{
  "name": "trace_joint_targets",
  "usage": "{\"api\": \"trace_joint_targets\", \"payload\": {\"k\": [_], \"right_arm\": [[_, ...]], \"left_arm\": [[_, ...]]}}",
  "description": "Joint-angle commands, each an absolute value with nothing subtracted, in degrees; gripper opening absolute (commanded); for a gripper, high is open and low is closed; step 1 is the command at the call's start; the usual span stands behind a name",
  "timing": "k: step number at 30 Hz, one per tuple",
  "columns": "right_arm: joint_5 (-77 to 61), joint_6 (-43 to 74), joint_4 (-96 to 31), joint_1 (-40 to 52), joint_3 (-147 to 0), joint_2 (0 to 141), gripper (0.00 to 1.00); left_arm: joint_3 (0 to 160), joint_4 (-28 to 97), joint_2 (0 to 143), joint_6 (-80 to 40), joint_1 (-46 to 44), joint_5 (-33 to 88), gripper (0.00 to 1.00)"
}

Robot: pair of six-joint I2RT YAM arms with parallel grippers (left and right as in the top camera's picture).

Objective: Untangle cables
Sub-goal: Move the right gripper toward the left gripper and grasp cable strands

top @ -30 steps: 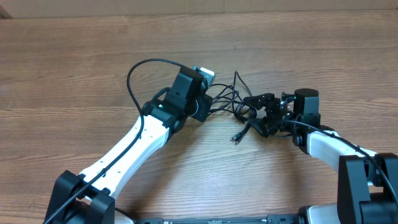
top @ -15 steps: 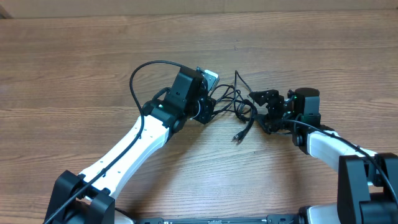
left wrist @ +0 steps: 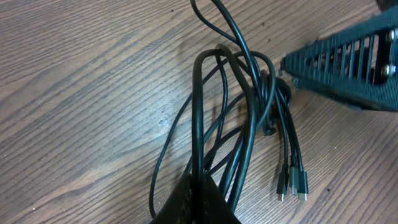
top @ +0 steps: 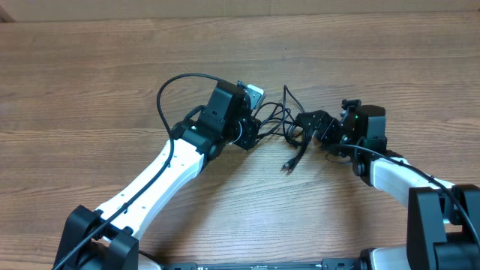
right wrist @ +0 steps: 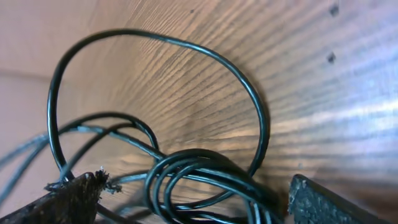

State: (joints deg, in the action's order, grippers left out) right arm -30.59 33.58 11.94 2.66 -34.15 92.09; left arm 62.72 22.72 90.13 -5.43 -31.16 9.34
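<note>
I need to grab the cables by the small coil (top: 306,127) (right wrist: 205,174) with my right gripper next, so that the looser loops stay free for my left gripper to untangle.
The cables (top: 281,124) are thin black cords bunched in a tangle at mid-table between my two grippers, with one loose plug end (top: 287,166) trailing toward the front. In the left wrist view the cables (left wrist: 245,118) loop out from my left gripper (left wrist: 200,202), which is shut on a few strands, and three small plugs (left wrist: 292,183) lie side by side. My left gripper (top: 253,129) sits at the tangle's left side. My right gripper (top: 310,125) is at its right side. It (right wrist: 199,205) stands open, fingers (right wrist: 68,199) wide apart around a small coil (right wrist: 205,174).
A thick black robot cable (top: 172,90) arcs over the left arm. One right finger (left wrist: 348,65) shows at the upper right of the left wrist view. Bare wooden table (top: 90,75) lies all around.
My right gripper has rolled over, staying open. The left gripper moved slightly right, still shut on the cables.
</note>
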Motion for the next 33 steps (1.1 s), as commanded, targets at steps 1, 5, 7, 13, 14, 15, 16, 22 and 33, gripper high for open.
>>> {"api": "trace_joint_targets", "payload": {"k": [1,5,7,13,14,15,16,22,33], "right_arm": [[-30.00,17.82,12.29,2.52,-34.48,91.53,0.96],[-25.87,8.93,10.39,2.55,-34.48,91.53,0.96],[-20.05,8.43,8.62,2.52,-34.48,91.50,0.97],[-14.44,2.13,4.75,2.55,-34.48,91.53,1.00],[-14.81,0.84,4.43,2.63,-34.48,91.53,1.00],[-15.16,-0.03,4.27,2.66,-34.48,91.53,1.00],[-15.81,-0.82,4.16,2.68,-34.48,91.53,1.00],[-17.69,-1.87,5.58,3.90,-34.48,91.53,1.00],[-18.92,-1.83,12.47,9.56,-34.48,95.24,0.90]], "left_arm": [[62.72,22.44,90.65,-4.69,-31.51,7.94,0.04],[62.72,22.48,90.65,-4.69,-31.53,7.49,0.04],[62.72,22.46,90.65,-4.67,-31.51,7.46,0.04],[62.72,22.31,90.65,-4.71,-31.53,7.49,0.04],[62.72,22.17,90.65,-4.78,-31.53,7.53,0.04],[62.72,22.06,90.65,-4.84,-31.53,7.53,0.05],[62.72,21.87,90.65,-4.97,-31.53,7.55,0.05],[62.72,20.38,90.65,-5.39,-31.53,9.72,0.04],[62.72,19.57,90.65,-5.37,-31.53,11.05,0.04]]}}
